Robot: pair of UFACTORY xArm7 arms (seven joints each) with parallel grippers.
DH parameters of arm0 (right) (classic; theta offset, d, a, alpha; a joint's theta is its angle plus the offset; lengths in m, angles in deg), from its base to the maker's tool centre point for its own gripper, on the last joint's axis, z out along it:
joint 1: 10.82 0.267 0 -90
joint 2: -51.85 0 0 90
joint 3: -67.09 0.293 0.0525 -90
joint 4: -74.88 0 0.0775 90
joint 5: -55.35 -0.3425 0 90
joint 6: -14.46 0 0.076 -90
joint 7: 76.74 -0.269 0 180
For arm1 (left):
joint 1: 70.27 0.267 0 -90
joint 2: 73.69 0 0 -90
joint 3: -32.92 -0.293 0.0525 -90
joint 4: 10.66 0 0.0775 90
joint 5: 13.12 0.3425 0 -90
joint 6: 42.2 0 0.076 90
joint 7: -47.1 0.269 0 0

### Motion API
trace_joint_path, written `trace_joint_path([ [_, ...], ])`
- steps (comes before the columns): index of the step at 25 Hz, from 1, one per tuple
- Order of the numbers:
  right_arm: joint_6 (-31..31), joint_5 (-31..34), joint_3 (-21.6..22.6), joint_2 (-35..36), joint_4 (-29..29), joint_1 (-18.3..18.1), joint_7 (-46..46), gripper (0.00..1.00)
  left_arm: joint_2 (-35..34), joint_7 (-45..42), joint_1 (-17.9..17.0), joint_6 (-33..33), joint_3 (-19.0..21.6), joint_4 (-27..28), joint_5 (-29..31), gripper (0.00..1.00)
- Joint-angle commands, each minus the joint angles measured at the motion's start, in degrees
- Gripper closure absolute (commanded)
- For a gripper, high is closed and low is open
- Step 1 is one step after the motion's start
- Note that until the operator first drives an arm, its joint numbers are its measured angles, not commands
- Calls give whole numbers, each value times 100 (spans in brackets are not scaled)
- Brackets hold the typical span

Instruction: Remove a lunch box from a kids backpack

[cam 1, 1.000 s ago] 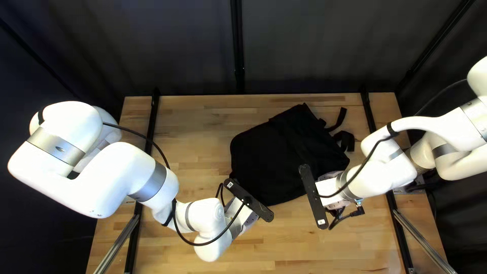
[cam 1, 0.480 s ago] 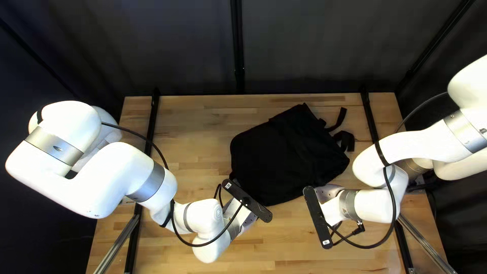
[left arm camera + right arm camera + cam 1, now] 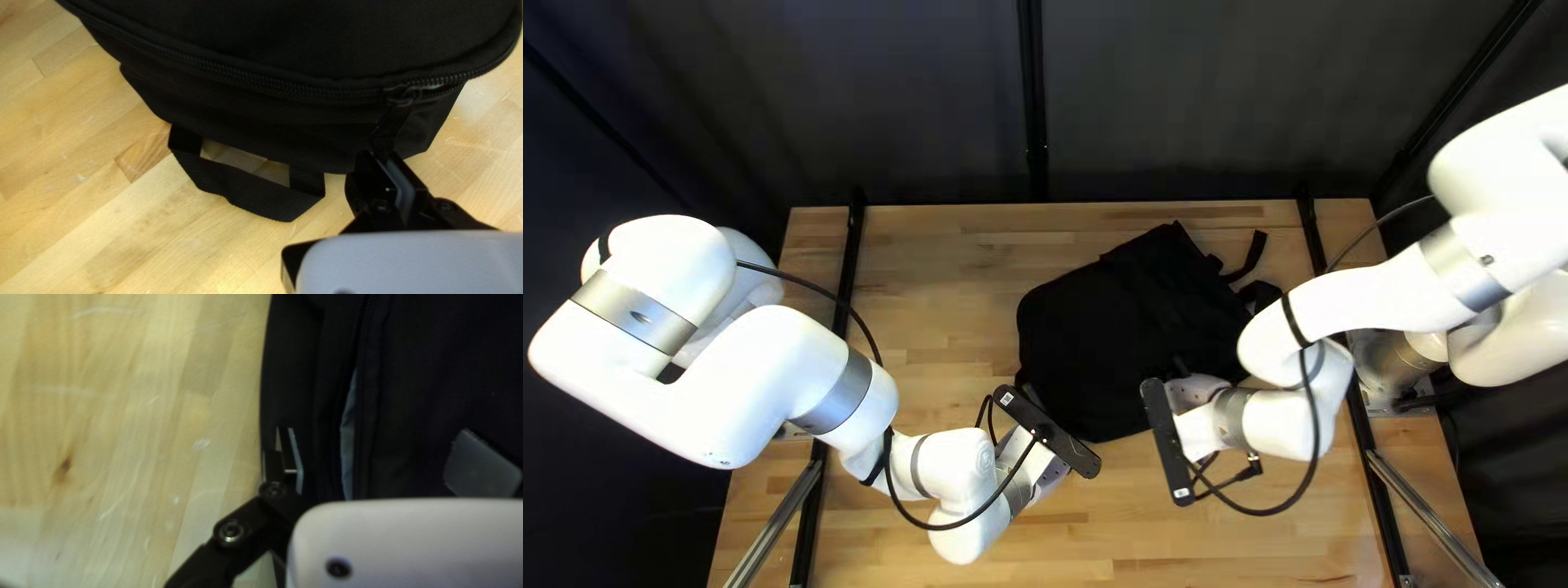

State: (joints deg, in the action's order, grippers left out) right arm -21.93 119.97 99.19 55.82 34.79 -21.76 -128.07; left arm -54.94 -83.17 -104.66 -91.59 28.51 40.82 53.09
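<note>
My right gripper will grab the flap by its edge [image 3: 362,436] along the blue-grey strip [image 3: 348,438] next, to open the backpack for the lunch box.
A black backpack [image 3: 1133,327] lies on the table. At its near edge in the top left view is my left gripper [image 3: 1052,466]; my right gripper [image 3: 1196,390] is over its near right side. In the left wrist view my left gripper [image 3: 389,163] is shut on the zipper pull [image 3: 393,126], beside a webbing handle [image 3: 239,185]. My right gripper [image 3: 385,460] stands open over the backpack's side in the right wrist view, one finger near the edge, the other pad over black cloth. A pale blue-grey strip [image 3: 348,438] shows in a gap between them. No lunch box is visible.
Two black straps [image 3: 1247,261] extend from the backpack's far right end onto the wooden table [image 3: 937,272]. Black rails run along the table's left and right sides. A cable loop [image 3: 1274,510] hangs by the right arm's wrist.
My right gripper has swung toward the near edge, then shifted left and back over the backpack's near side. The left arm has moved very slightly left. The backpack looks unmoved.
</note>
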Motion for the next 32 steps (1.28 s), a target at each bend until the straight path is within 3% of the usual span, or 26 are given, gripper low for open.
trace_joint_path([
  [1, -147, 31, 22, 128, -94, 48, -39, 42, -98, -89, -9, 23, -26, -116, 139, 100],
  [2, -186, 20, 34, 140, -112, 63, -32, 46, -117, -119, -4, 43, -39, -144, 191, 100],
  [3, -234, 7, 46, 156, -135, 79, -16, 81, -123, -137, -4, 51, -45, -155, 217, 100],
  [4, -333, -33, 57, 200, -210, 95, 69, 98, -130, -165, 6, 77, -60, -173, 268, 100],
  [5, -383, -36, 56, 235, -253, 99, 114, 100, -134, -179, 9, 88, -66, -183, 290, 100],
  [12, -444, 52, -18, 360, -345, 41, 315, 100, -193, -247, 10, 145, -78, -260, 380, 100],
  [18, -654, -284, 113, 156, -403, 124, 686, 100, -389, -240, 3, 130, -79, -440, 411, 100],
  [26, -367, -189, 107, 183, -242, 110, 489, 100, -982, -587, 182, 444, -301, -1136, 1044, 100],
  [32, -214, -235, 65, 187, -290, 39, 632, 100, -1215, -493, 282, 542, -391, -1308, 1077, 100],
])
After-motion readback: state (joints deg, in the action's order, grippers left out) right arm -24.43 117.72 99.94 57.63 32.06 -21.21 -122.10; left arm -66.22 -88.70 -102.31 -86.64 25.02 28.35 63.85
